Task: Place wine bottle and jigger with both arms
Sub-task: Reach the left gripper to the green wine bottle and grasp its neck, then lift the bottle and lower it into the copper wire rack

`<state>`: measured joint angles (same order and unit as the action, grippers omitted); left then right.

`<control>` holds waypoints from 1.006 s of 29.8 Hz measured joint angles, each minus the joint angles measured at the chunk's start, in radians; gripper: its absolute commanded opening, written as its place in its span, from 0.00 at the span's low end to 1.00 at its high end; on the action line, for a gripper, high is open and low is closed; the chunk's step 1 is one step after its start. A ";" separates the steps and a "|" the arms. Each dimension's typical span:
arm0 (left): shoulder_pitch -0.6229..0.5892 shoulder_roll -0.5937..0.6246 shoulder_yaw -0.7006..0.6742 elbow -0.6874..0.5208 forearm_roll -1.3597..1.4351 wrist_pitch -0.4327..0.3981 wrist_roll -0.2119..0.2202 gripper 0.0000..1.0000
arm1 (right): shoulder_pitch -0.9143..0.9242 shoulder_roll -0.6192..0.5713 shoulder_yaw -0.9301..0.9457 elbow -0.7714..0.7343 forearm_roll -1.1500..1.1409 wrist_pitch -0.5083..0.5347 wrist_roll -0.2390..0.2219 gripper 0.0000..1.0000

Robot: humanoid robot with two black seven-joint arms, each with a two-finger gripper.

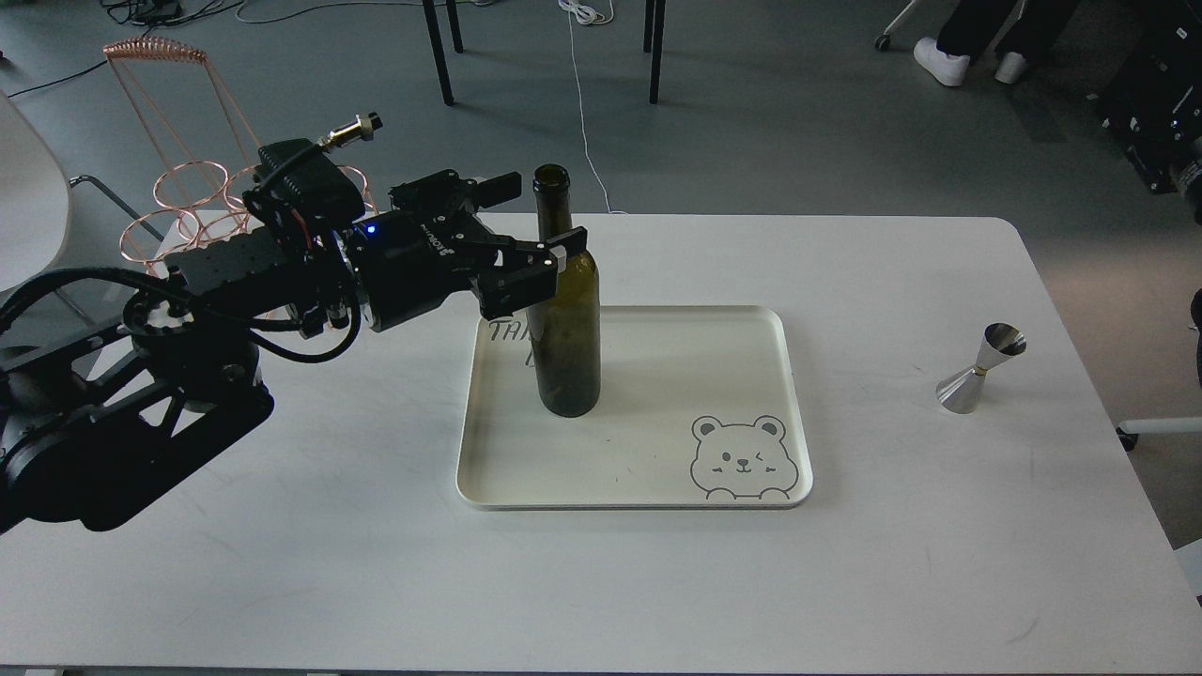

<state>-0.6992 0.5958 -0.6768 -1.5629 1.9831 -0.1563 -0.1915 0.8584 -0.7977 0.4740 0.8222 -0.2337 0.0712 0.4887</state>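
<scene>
The wine bottle needs to go in the copper rack [192,214], so the robot's left gripper will next grab the bottle by its neck [552,208].
The wine bottle [566,329] is dark olive green and stands upright on the left part of a cream tray [657,469] with a bear drawing. My left gripper [535,218] is open at the bottle's neck and shoulder. One finger [498,188] lies behind and left of the neck, and the other finger [556,249] lies in front of the shoulder. I see no closed grip. The silver jigger [981,368] stands upright on the white table [282,563] at the right, well apart from the tray. No part of the right arm [1160,122] shows.
A copper wire rack [178,202] stands at the table's back left corner, behind my left arm. Chair legs and cables are on the floor beyond the table. A white chair [28,216] is at the far left.
</scene>
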 measured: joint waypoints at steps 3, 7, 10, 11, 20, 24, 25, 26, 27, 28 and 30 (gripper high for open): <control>-0.017 -0.028 0.011 0.043 0.000 -0.001 0.001 0.75 | -0.001 0.000 0.000 0.000 -0.001 -0.001 0.000 0.96; -0.024 -0.038 0.021 0.071 -0.001 -0.001 0.000 0.54 | -0.001 0.000 0.007 -0.003 -0.001 -0.001 0.000 0.96; -0.024 -0.039 0.022 0.073 -0.001 -0.001 -0.001 0.31 | -0.001 0.001 0.014 -0.022 0.000 -0.001 0.000 0.96; -0.024 -0.039 0.022 0.073 -0.001 -0.001 -0.001 0.26 | -0.001 0.003 0.015 -0.029 0.000 0.000 0.000 0.96; -0.041 -0.012 0.011 0.046 0.002 0.006 -0.015 0.13 | 0.000 0.014 0.015 -0.055 0.000 0.001 0.000 0.96; -0.063 0.051 -0.012 0.016 -0.053 0.007 -0.017 0.13 | 0.000 0.014 0.015 -0.060 0.000 0.001 0.000 0.96; -0.077 0.079 -0.019 0.015 -0.078 0.007 -0.016 0.13 | 0.000 0.014 0.015 -0.061 0.000 0.001 0.000 0.96; -0.092 0.106 -0.023 0.015 -0.103 0.007 -0.016 0.13 | 0.000 0.014 0.015 -0.062 0.000 0.001 0.000 0.96; -0.114 0.139 -0.024 0.017 -0.135 0.004 -0.016 0.13 | 0.000 0.014 0.015 -0.064 0.000 0.001 0.000 0.96; -0.141 0.175 -0.024 0.021 -0.169 0.001 -0.016 0.13 | 0.000 0.014 0.014 -0.066 0.000 0.002 0.000 0.96; -0.198 0.246 -0.019 0.026 -0.228 -0.003 -0.016 0.13 | 0.000 0.015 0.014 -0.069 0.000 0.002 0.000 0.96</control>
<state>-0.8977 0.8420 -0.6962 -1.5364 1.7548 -0.1594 -0.2072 0.8587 -0.7827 0.4880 0.7528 -0.2337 0.0737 0.4887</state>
